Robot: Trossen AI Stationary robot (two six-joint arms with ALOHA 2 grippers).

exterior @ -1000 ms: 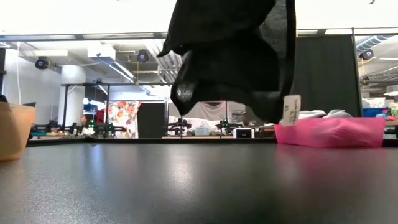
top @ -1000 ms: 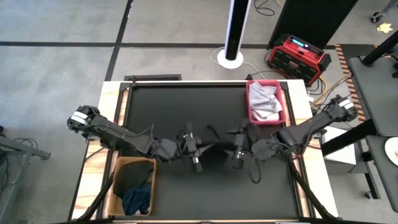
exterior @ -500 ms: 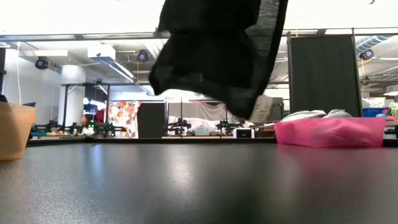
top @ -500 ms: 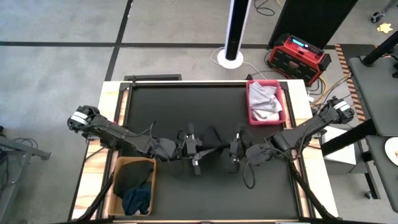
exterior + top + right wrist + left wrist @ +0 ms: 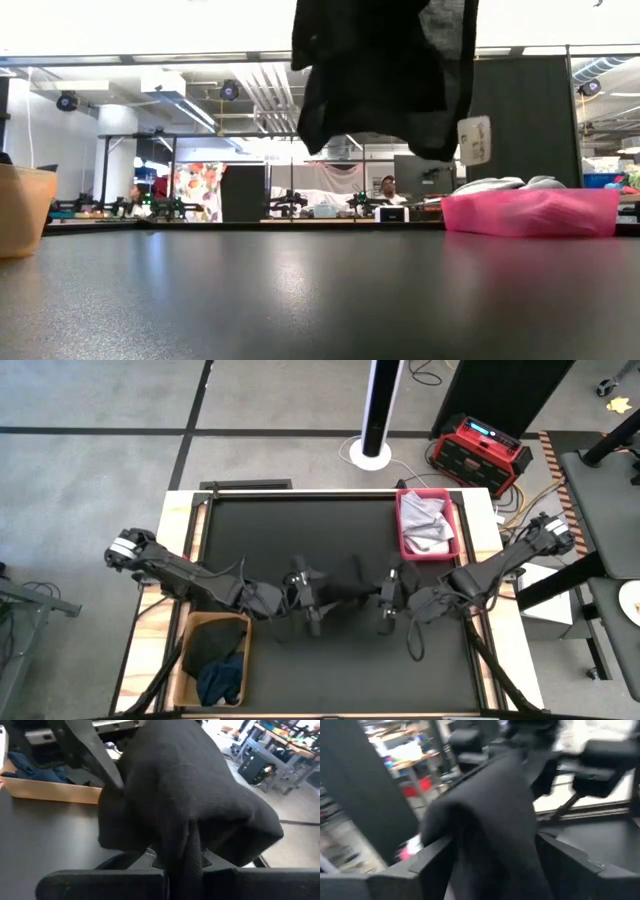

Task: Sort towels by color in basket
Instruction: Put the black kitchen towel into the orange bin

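Observation:
The black towel is to go into the brown basket with the dark towels, so the robot's left gripper needs to grab the towel by its hanging fold (image 5: 338,592) next.
A black towel (image 5: 350,585) with a white tag (image 5: 473,140) hangs in the air between my two grippers, over the middle of the table. My right gripper (image 5: 372,598) comes from the right and is shut on the towel (image 5: 190,795). My left gripper (image 5: 322,600) comes from the left and stands open. In its wrist view the towel (image 5: 495,820) runs between its spread fingers (image 5: 437,855). The towel's lower edge (image 5: 380,150) hangs well above the tabletop. My right gripper pinches a bunched fold of the black towel (image 5: 182,855) between its two fingers, coming level from the table's right. The cloth swells out beyond the fingers and hangs slack, clear of the table. My left gripper has the cloth between its open fingers; I cannot tell whether it touches.
A brown basket (image 5: 192,628) at the near left corner holds dark towels, one navy blue (image 5: 222,678). A pink basket (image 5: 405,550) at the far right holds light grey towels (image 5: 425,525). The black tabletop (image 5: 320,290) lies bare under the hanging towel.
My right gripper has gone toward the left gripper and then drawn back a little toward the table's right edge. The towel's hanging bulk has shifted to the right, and its lower edge now hangs higher above the table.

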